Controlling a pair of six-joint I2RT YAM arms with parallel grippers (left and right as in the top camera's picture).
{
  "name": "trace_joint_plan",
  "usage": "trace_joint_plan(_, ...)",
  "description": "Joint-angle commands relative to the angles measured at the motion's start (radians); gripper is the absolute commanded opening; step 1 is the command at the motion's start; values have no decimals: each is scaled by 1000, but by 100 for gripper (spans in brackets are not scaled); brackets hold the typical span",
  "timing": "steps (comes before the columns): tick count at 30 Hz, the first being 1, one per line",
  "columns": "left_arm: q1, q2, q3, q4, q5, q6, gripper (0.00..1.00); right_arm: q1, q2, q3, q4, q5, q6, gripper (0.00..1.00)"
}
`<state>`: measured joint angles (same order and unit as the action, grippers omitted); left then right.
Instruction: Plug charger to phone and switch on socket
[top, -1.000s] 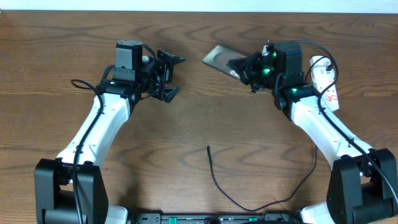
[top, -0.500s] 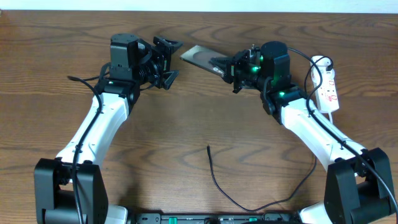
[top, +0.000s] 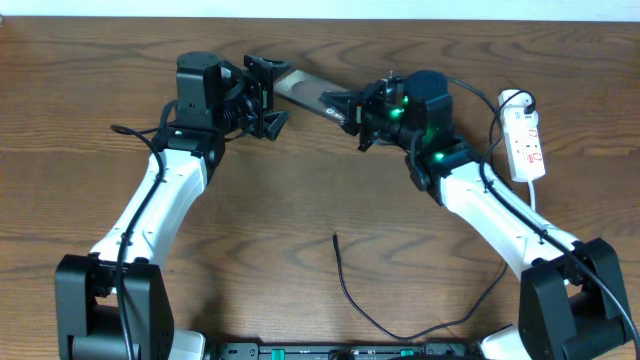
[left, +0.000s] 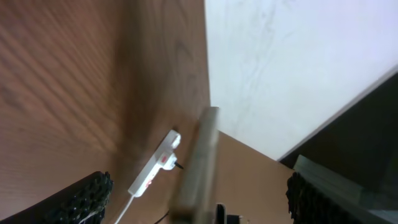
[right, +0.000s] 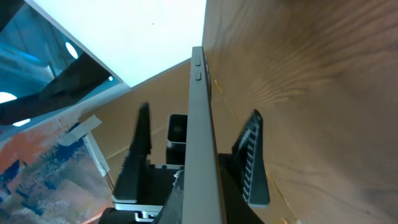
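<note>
The left gripper grips the phone's loose end edge-on next, leaving the phone's end at my right gripper free to take the charger.
My right gripper (top: 345, 104) is shut on the phone (top: 305, 90) and holds it above the table's far edge, pointing left. The phone's left end sits between the open fingers of my left gripper (top: 272, 93), which do not touch it. The left wrist view shows the phone (left: 202, 155) edge-on between my spread left gripper's fingers (left: 199, 208). The right wrist view shows the phone's edge (right: 200, 112) clamped in my right gripper (right: 202, 202). The charger cable's tip (top: 334, 237) lies free at mid-table. The socket (top: 527, 140) lies far right.
The charger cable (top: 400, 334) loops along the near edge and up the right side. The socket (left: 155, 169) with its white cord also shows in the left wrist view. A white wall borders the table's far edge.
My right arm has carried the phone leftward, uncovering the socket's white cord. My left gripper has shifted slightly toward the far edge, and the phone's end now sits between its open fingers.
</note>
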<state>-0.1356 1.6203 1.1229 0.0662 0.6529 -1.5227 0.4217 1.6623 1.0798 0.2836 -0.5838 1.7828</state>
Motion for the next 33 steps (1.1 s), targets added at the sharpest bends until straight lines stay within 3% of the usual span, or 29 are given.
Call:
trace_joint_plan(1, 0, 9, 27, 11, 12, -34, 91, 23, 0, 18, 16, 17, 79, 1)
trace_joint_plan(10, 0, 10, 27, 11, 12, -47, 91, 53, 0, 18, 26, 17, 176, 1)
trace_joint_plan(14, 0, 10, 27, 11, 12, -47, 75, 58, 0, 18, 49, 17, 177, 1)
trace_joint_plan(24, 0, 10, 27, 11, 11, -46, 67, 90, 0, 18, 73, 17, 178, 1)
trace_joint_plan(33, 0, 10, 27, 11, 9, -46, 45, 111, 0, 18, 72, 17, 180, 1)
